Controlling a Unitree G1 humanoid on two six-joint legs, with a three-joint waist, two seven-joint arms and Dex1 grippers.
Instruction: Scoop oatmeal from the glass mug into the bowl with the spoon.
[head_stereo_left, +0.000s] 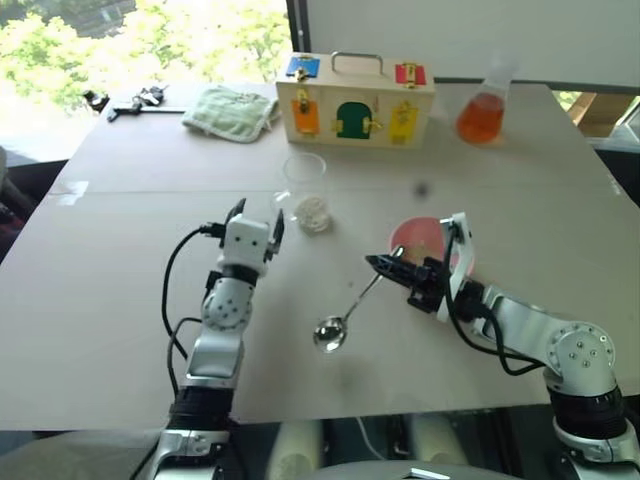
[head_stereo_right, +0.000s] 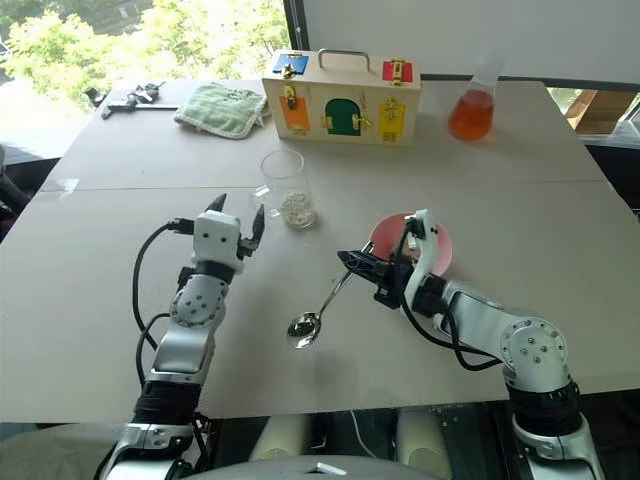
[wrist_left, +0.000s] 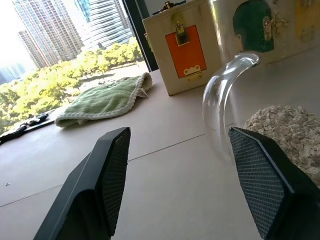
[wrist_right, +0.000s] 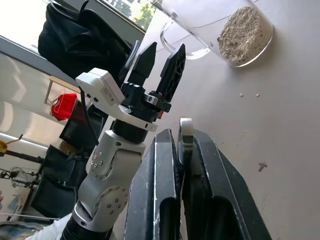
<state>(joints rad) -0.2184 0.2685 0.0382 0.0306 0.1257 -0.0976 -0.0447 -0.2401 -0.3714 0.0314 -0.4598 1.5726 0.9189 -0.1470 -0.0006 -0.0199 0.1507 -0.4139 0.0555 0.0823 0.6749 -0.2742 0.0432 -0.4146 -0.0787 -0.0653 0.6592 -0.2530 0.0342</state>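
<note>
I will grab the mug by its slim curved handle (head_stereo_left: 281, 201) with my left gripper next, because the round glass body (head_stereo_left: 307, 188) is about as wide as my open fingers.
The glass mug (head_stereo_left: 305, 188) stands mid-table with a heap of oatmeal (head_stereo_left: 314, 212) at its bottom. My left gripper (head_stereo_left: 257, 222) is open just to the left of the mug. In the left wrist view the mug's handle (wrist_left: 220, 100) curves between its fingers (wrist_left: 107, 170). The pink bowl (head_stereo_left: 420, 238) sits to the right, partly hidden by my right arm. My right gripper (head_stereo_left: 385, 265) is shut on the handle of the spoon (head_stereo_left: 345, 315). The spoon's bowl hangs low over the table toward me.
At the back of the table stand a wooden latch box (head_stereo_left: 355, 100) and a flask of orange liquid (head_stereo_left: 482, 115). A green cloth (head_stereo_left: 232, 112) and a small black tool (head_stereo_left: 135, 100) lie at the back left.
</note>
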